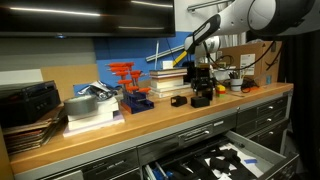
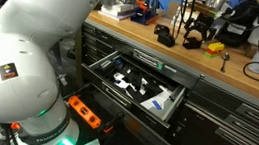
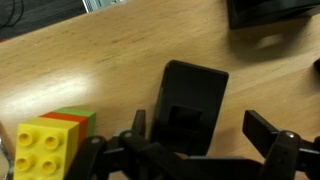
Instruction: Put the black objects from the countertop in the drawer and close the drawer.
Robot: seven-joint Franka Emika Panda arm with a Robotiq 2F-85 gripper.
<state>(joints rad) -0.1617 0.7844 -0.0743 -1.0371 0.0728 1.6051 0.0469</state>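
The black object's near end (image 3: 185, 124) lies between my open fingers, so my gripper closes on it next.
Three small black objects sit on the wooden countertop (image 1: 150, 125). One black object (image 3: 190, 100) lies directly under my gripper (image 3: 200, 130), between the open fingers, with no contact visible. It also shows in both exterior views (image 1: 201, 99) (image 2: 194, 43) beneath the gripper (image 1: 201, 86) (image 2: 197, 31). The other two black objects lie a little apart on the counter. The wide drawer (image 1: 262, 152) (image 2: 165, 110) stands pulled open below the counter, its dark lining with pale cutouts visible.
A yellow and orange toy block (image 3: 45, 148) (image 2: 214, 48) sits close beside the gripper. A dark item (image 3: 270, 10) lies at the wrist view's top edge. Books, a blue rack (image 1: 128, 82) and a tape roll (image 1: 85, 106) crowd the counter. The robot's base (image 2: 63, 139) stands beside the open drawer.
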